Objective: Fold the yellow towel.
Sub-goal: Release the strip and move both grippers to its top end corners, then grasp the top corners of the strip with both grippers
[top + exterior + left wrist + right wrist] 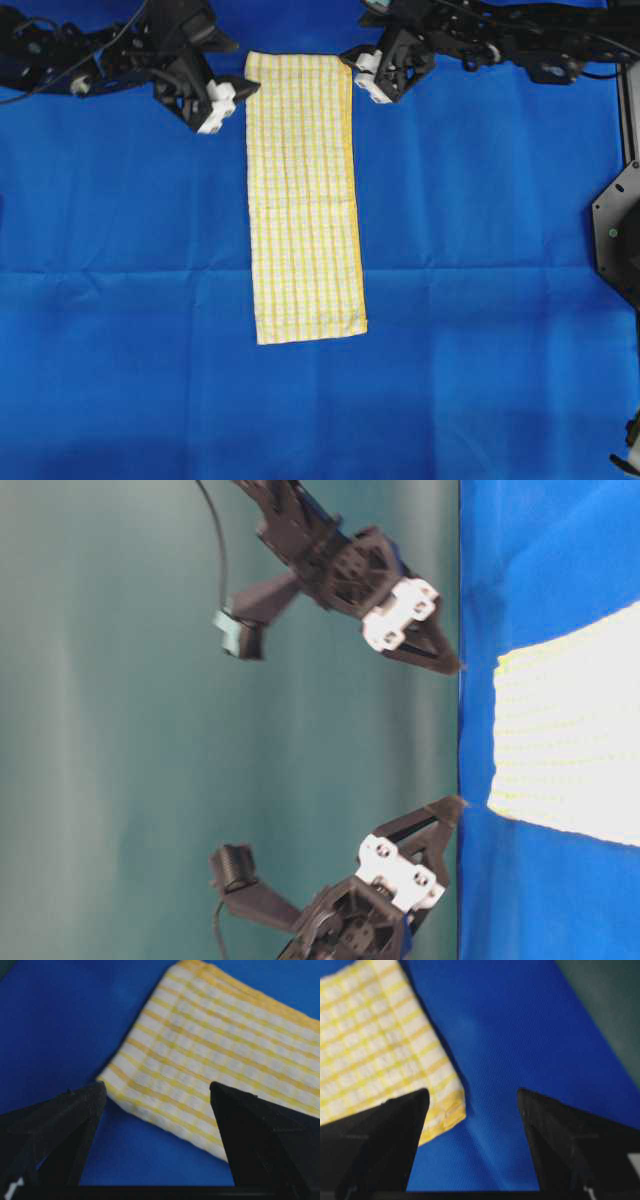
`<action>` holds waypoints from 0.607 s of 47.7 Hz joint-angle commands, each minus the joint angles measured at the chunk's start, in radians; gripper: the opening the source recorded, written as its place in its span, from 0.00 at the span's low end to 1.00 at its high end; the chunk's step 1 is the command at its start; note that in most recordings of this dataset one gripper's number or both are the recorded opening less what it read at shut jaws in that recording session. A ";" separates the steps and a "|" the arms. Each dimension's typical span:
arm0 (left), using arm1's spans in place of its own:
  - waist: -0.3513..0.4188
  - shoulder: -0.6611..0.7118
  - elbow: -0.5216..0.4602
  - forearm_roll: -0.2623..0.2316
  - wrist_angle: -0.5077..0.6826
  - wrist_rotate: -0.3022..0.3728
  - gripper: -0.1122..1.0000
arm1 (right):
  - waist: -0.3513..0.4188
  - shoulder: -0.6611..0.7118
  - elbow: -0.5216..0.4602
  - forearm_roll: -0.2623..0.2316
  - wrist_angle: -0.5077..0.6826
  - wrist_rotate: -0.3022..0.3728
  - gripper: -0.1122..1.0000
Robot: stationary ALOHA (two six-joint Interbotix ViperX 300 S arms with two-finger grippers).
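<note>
My right gripper lowers next before closing on the towel's corner [347, 68]. Its fingers stand above the towel's corner and the blue cloth [480, 250], so closing now would miss.
The yellow towel [305, 200] lies flat on the blue cloth [480, 250] as a long narrow strip running from the far edge toward the front. My left gripper [240, 92] is open and empty beside the towel's far left corner. In the left wrist view the towel [225, 1045] corner lies between and ahead of the open left gripper [157, 1087]. My right gripper [352, 58] is open and empty beside the far right corner. In the right wrist view the towel's hemmed corner [375, 1045] sits by the left finger of the open right gripper [472, 1092]. The towel's far end also shows in the table-level view [570, 730].
The blue cloth covers the whole table, with light creases across its middle. A black fixture [615, 235] stands at the right edge. Both arms stretch along the far edge.
</note>
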 commanded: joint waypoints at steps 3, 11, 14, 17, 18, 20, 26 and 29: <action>0.038 0.031 -0.037 0.002 -0.035 0.002 0.82 | -0.003 0.032 -0.038 0.017 -0.003 0.003 0.75; 0.063 0.101 -0.061 0.002 -0.061 0.002 0.82 | -0.003 0.078 -0.046 0.032 -0.003 0.005 0.75; 0.066 0.126 -0.074 0.002 -0.064 0.002 0.82 | -0.002 0.087 -0.044 0.035 -0.003 0.006 0.75; 0.069 0.152 -0.086 0.002 -0.066 0.002 0.81 | -0.002 0.091 -0.046 0.041 -0.003 0.008 0.75; 0.071 0.161 -0.091 0.002 -0.066 0.002 0.81 | -0.002 0.091 -0.046 0.043 -0.003 0.008 0.75; 0.072 0.176 -0.100 0.002 -0.066 0.002 0.81 | -0.002 0.092 -0.046 0.046 -0.003 0.008 0.75; 0.072 0.213 -0.126 0.002 -0.063 0.003 0.80 | -0.002 0.098 -0.046 0.057 -0.006 0.008 0.74; 0.077 0.222 -0.135 0.002 -0.060 0.003 0.75 | -0.002 0.104 -0.046 0.057 -0.006 0.008 0.73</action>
